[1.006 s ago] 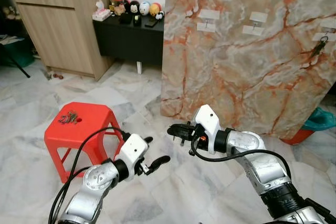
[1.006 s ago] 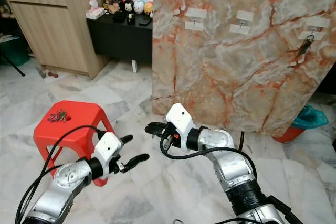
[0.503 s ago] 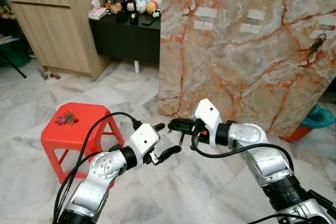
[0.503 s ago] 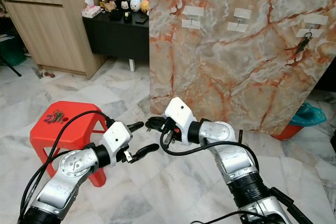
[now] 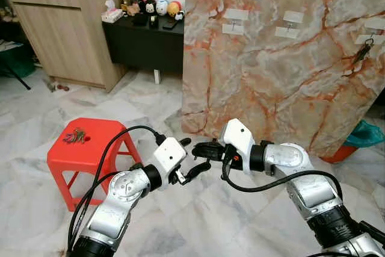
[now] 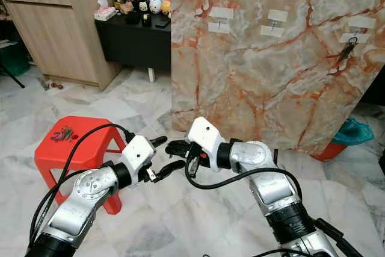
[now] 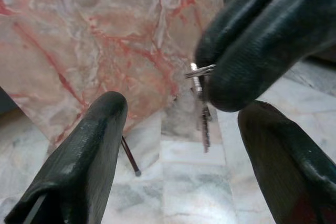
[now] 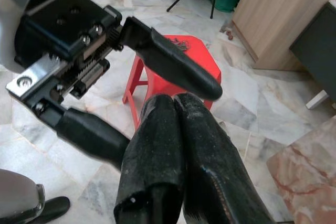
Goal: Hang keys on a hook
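Observation:
I should next grab the key with my left gripper by its hanging length just below the ring (image 7: pixel 203 116), because my right gripper's fingers crowd the ring.
My right gripper (image 5: pixel 200 148) is shut on a small metal key (image 7: pixel 202 114), which hangs from its fingertips by a ring. My left gripper (image 5: pixel 194 156) is open, one finger above and one below the right gripper's tips, and touches neither the tips nor the key. Both are held low over the floor in front of a marble board (image 5: pixel 277 82). The board carries white hooks (image 5: pixel 236 19), (image 5: pixel 289 23); the right one (image 5: pixel 369 31) has keys (image 5: pixel 361 53) hanging from it. Another bunch of keys (image 5: pixel 76 136) lies on a red stool (image 5: pixel 96 157).
A wooden cabinet (image 5: pixel 66 34) and a low black shelf (image 5: pixel 147 43) with figurines stand at the back left. A blue bag (image 5: pixel 368 133) lies beside the board's right end. Marble floor stretches between the stool and the board.
My left gripper has risen and swung right until its open fingers straddle the right gripper's tips. The right gripper has stayed shut on the key.

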You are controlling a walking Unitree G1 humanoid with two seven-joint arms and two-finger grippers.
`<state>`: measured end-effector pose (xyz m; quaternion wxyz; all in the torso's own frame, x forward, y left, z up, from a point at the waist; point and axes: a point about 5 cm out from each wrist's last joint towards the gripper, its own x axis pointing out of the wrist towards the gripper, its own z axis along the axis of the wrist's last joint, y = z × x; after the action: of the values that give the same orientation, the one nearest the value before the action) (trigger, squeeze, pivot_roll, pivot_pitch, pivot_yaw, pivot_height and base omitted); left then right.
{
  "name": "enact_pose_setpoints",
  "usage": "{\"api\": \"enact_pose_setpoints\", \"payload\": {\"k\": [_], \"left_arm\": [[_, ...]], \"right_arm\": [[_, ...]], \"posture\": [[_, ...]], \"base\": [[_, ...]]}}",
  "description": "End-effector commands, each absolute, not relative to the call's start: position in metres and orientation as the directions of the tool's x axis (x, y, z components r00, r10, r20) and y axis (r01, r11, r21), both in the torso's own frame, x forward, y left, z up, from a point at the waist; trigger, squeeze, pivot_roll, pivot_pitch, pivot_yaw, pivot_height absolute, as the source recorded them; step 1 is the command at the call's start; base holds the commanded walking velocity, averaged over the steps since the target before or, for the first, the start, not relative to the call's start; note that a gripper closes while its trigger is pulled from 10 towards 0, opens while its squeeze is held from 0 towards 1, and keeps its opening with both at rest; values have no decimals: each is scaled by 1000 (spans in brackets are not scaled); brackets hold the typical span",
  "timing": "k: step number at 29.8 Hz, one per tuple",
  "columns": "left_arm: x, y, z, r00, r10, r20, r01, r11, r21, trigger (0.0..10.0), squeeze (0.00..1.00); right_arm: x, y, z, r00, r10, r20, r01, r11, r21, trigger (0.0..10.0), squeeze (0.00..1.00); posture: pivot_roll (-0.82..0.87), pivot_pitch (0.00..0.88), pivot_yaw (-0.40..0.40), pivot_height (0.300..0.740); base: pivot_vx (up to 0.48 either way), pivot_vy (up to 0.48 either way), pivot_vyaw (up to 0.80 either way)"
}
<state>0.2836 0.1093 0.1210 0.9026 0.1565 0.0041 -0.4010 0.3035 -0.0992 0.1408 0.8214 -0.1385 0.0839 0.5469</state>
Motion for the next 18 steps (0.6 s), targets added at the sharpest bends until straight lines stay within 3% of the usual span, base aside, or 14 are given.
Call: {"api": "enact_pose_setpoints", "payload": {"k": [1,4,5,6,7,8,9,11,12,14,16,17,18], "left_arm": [[287,108,129,673,-733,-99,728,635,259,10000,0],[287,108,130,671,-735,-96,731,635,248,10000,0],[287,108,129,666,-739,-102,737,631,242,5765,0],[287,108,129,666,-739,-102,737,631,242,5765,0],[286,108,129,663,-741,-103,740,629,240,3020,0],[286,108,129,663,-741,-103,740,629,239,3020,0],[285,107,128,657,-747,-105,746,623,236,1373,0],[285,107,128,652,-751,-108,751,618,235,1686,0],[285,106,127,647,-754,-112,755,614,231,3333,0],[284,106,126,645,-755,-116,757,612,229,3294,0],[285,107,126,652,-750,-111,752,621,223,2039,0],[285,106,126,653,-750,-106,752,623,217,0,0],[284,106,126,652,-751,-104,752,624,213,0,0]], "right_arm": [[304,-98,147,381,880,-283,-924,351,-153,10000,0],[305,-99,148,391,877,-280,-920,359,-159,10000,0],[306,-100,148,402,873,-277,-915,372,-157,10000,0],[306,-100,148,402,873,-277,-915,372,-157,10000,0],[307,-100,148,406,871,-276,-913,376,-156,10000,0],[307,-100,148,405,872,-276,-914,375,-156,10000,0],[306,-98,148,399,875,-274,-916,370,-155,10000,0],[306,-97,149,393,878,-273,-919,363,-157,10000,0],[306,-96,149,395,878,-270,-918,365,-156,10000,0],[306,-96,149,396,878,-268,-917,366,-156,10000,0],[307,-94,149,395,879,-266,-918,365,-157,10000,0],[306,-93,149,391,881,-267,-919,361,-157,10000,0],[305,-92,149,388,882,-267,-921,358,-156,10000,0]], "posture": [[96,0,-49,740],[96,0,-48,740],[96,0,-47,740],[96,0,-47,740],[95,0,-47,740],[95,0,-47,740],[96,0,-47,740],[95,0,-46,740],[97,0,-45,740],[97,0,-45,740],[93,0,-43,740],[90,0,-40,740],[90,0,-40,740]], "base": [[0,0,0],[0,0,0],[0,0,0],[0,0,0],[0,0,0],[0,0,0],[0,0,0],[0,0,0],[0,0,0],[0,0,0],[0,0,0],[0,0,0],[0,0,0]]}}
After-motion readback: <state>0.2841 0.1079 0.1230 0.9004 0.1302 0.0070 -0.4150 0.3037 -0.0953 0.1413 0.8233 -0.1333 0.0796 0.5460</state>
